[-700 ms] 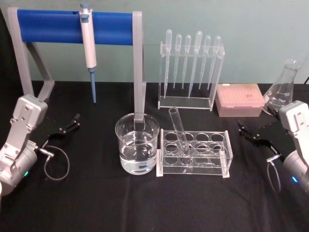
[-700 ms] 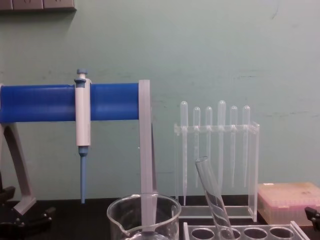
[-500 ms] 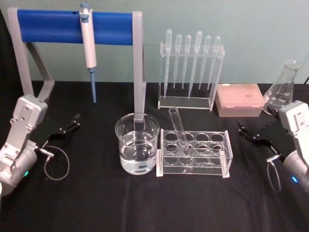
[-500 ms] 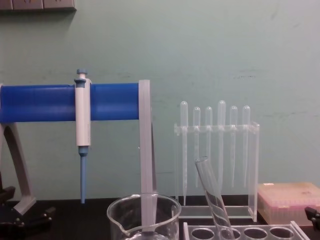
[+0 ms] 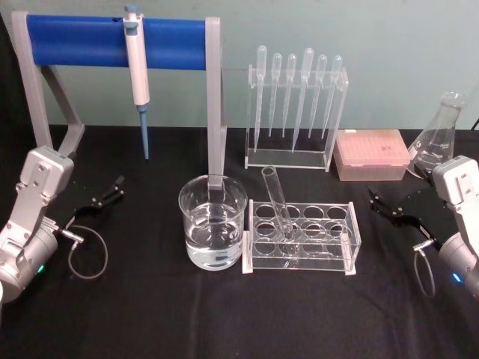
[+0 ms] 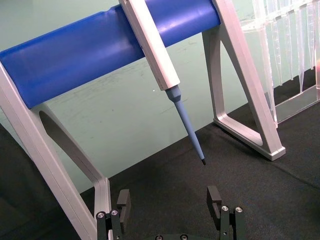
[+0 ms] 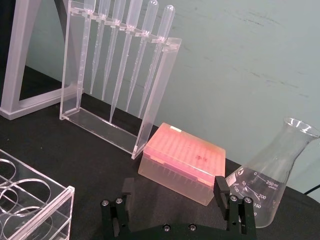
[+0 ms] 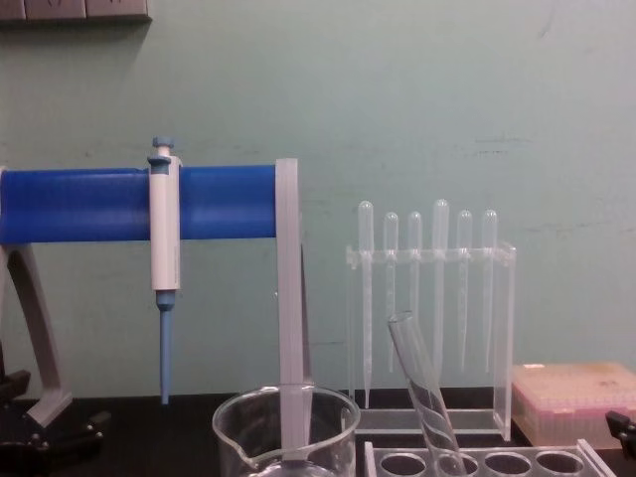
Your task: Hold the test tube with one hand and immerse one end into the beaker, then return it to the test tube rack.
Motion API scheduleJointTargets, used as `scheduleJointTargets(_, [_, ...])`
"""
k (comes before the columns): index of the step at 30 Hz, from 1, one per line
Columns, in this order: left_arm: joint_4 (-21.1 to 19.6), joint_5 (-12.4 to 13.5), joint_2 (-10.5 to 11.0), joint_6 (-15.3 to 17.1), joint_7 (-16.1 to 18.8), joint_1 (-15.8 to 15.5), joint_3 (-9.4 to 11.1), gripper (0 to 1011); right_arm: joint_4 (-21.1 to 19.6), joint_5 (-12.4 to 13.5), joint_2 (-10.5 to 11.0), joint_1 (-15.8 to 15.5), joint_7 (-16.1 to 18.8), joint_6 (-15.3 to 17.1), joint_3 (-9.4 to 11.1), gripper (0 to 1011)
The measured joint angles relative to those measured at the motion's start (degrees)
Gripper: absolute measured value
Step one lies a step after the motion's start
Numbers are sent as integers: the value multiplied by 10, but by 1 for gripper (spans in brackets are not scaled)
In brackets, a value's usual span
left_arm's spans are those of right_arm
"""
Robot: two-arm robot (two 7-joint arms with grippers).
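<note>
The rack's hole [image 8: 457,464] surrounds the lower end of the test tube, so my right gripper needs to grab the test tube next by its exposed glass side above the rack [image 8: 424,388].
The test tube [image 5: 278,203] is a clear glass tube leaning in a clear acrylic rack [image 5: 352,241], open rim up; the chest view shows the test tube [image 8: 422,393] tilted left. The beaker [image 5: 212,223] stands just left of the rack, partly filled with clear liquid, and its rim [image 8: 286,402] shows low in the chest view. My left gripper [image 5: 105,198] rests open at the table's left, far from the tube, with its fingers spread in the left wrist view [image 6: 169,200]. At the right, my right gripper [image 5: 389,206] is also open [image 7: 170,205], holding nothing.
A white-and-blue pipettor [image 5: 136,71] hangs on a blue-barred stand [image 5: 82,41] behind the beaker. A clear holder of plastic pipettes [image 5: 296,112] stands at the back, with a pink tip box [image 5: 372,155] and a conical flask [image 5: 438,138] to its right.
</note>
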Motion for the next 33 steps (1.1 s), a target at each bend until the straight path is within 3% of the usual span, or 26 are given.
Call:
scheduleJointTargets(8, [0, 0, 0, 0, 0, 0, 0, 1000, 0, 0, 0, 0, 0, 0, 0, 1002])
scheduleJointTargets(14, [0, 0, 0, 0, 0, 0, 0, 1000, -80, -6, 30, -54, -12, 10, 25, 1002])
scheduleJointTargets(16, [0, 0, 0, 0, 0, 0, 0, 1000, -126, -7, 48, -85, -17, 17, 37, 1002])
scheduleJointTargets(19, [0, 0, 0, 0, 0, 0, 0, 1000, -193, 13, 73, -126, 1, 23, 54, 1002])
scheduleJointTargets(21, [0, 0, 0, 0, 0, 0, 0, 1000, -210, 25, 78, -132, 18, 26, 56, 1002])
scheduleJointTargets(23, [0, 0, 0, 0, 0, 0, 0, 1000, -224, 39, 81, -131, 43, 30, 54, 1002])
scheduleJointTargets(28, [0, 0, 0, 0, 0, 0, 0, 1000, -229, 68, 65, -87, 132, 62, 22, 1002])
scheduleJointTargets(33, [0, 0, 0, 0, 0, 0, 0, 1000, -209, 62, 38, -41, 176, 89, -8, 1002])
